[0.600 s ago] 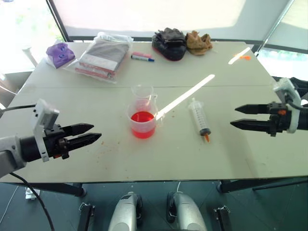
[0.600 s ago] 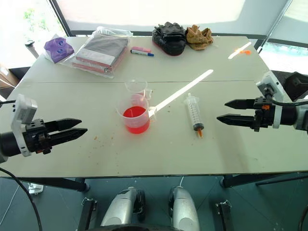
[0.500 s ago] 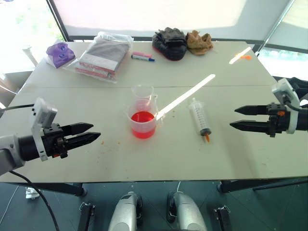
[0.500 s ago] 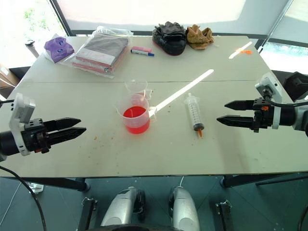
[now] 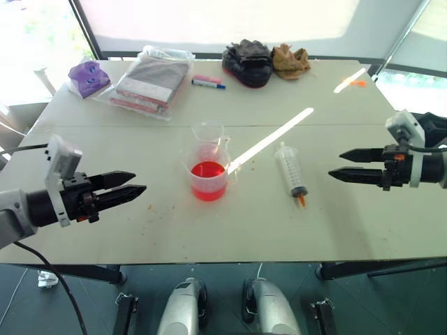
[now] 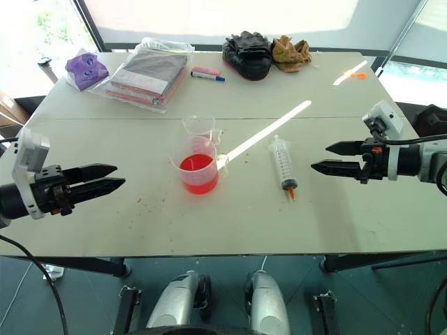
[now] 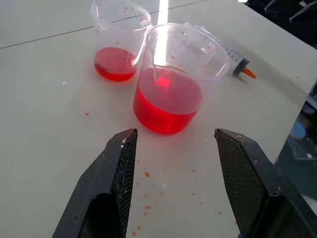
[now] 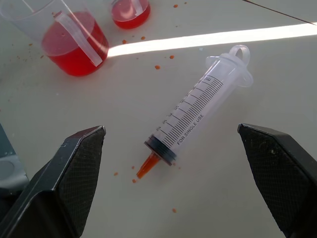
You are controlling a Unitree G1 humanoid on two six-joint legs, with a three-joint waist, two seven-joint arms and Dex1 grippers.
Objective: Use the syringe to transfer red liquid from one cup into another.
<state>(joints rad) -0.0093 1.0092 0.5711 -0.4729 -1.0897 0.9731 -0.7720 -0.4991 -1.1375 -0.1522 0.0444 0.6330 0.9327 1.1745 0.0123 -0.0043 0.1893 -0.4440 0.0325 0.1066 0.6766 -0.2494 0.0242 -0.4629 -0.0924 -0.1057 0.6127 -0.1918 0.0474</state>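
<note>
I should next use my right gripper to grab the syringe by its straight-sided body [image 5: 290, 168], because the syringe narrows to a thin orange tip [image 5: 302, 201] and widens at its rim.
The syringe [image 5: 290, 171] lies flat on the white table, orange tip toward me, right of the cups. The wider beaker [image 5: 208, 173] holds red liquid [image 7: 167, 101] about a third full. Just behind it stands the narrower cup [image 5: 207, 137] with a little red liquid [image 7: 115, 63] in it. My right gripper [image 5: 335, 164] hovers open to the right of the syringe, pointing at it; the syringe [image 8: 198, 116] lies between its fingers [image 8: 69, 173] in the right wrist view. My left gripper [image 5: 138, 183] is open at the near left, aimed at the beaker, apart from it.
At the table's far side lie a bagged grey bundle [image 5: 150, 75], a purple object [image 5: 86, 75], a red-and-blue marker [image 5: 207, 82], dark gloves [image 5: 248, 61] and a brown cloth [image 5: 290, 61]. Small orange specks dot the table around the cups.
My right gripper has shifted a little left toward the syringe. My left gripper has risen slightly. The cups and syringe stay put.
</note>
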